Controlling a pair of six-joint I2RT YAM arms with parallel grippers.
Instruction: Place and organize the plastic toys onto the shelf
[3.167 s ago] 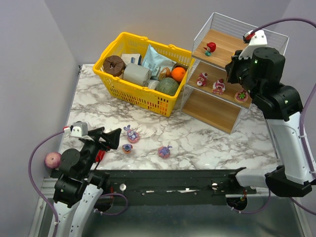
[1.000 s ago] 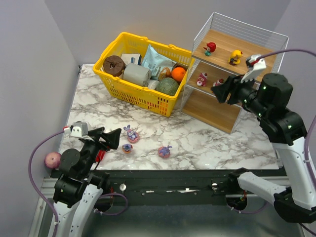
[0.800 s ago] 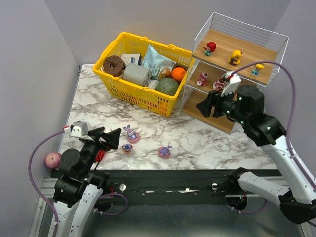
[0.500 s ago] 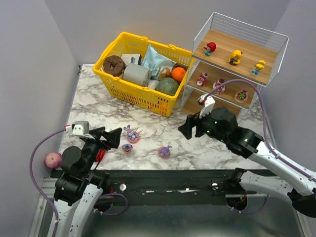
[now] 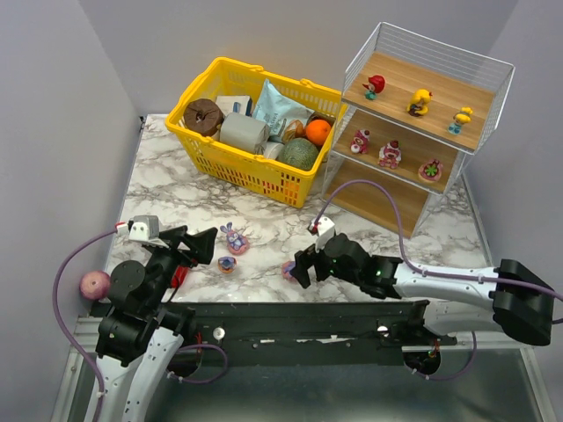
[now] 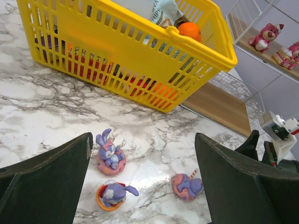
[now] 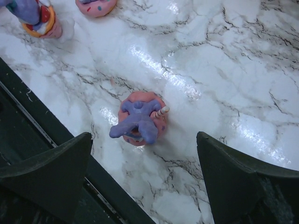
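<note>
Next, the right gripper reaches the straw bunny (image 5: 288,271) and grabs its opposite sides from above, so the pink base's bottom stays free for setting it down on the table in front of the shelf (image 5: 396,75).
Three purple bunny toys lie on the marble near the front edge. One sits on a pink ring (image 5: 233,238) (image 6: 108,156), one on an orange ring (image 5: 227,264) (image 6: 112,195), and one lies on a pink base with a striped straw (image 5: 288,267) (image 7: 140,119) (image 6: 187,185). My right gripper (image 5: 301,274) (image 7: 144,136) hangs open just above the straw bunny, which lies at the far end of the gap, untouched. My left gripper (image 5: 199,243) (image 6: 142,137) is open and empty, near the other two bunnies. The shelf (image 5: 396,75) at the back right holds a red figure (image 5: 376,84) and two yellow-topped figures (image 5: 420,101) on the top board, and three pink figures (image 5: 390,154) on the middle board.
A yellow basket (image 5: 230,163) (image 6: 140,51) full of groceries stands left of the shelf. A black rail (image 5: 290,316) (image 7: 56,140) runs along the near table edge, close under the right gripper. A pink ball (image 5: 92,284) sits off the table's left front corner.
My right arm has swung down from the shelf to the near table and now hovers over the straw bunny, its jaws wider apart. The left arm has not moved.
</note>
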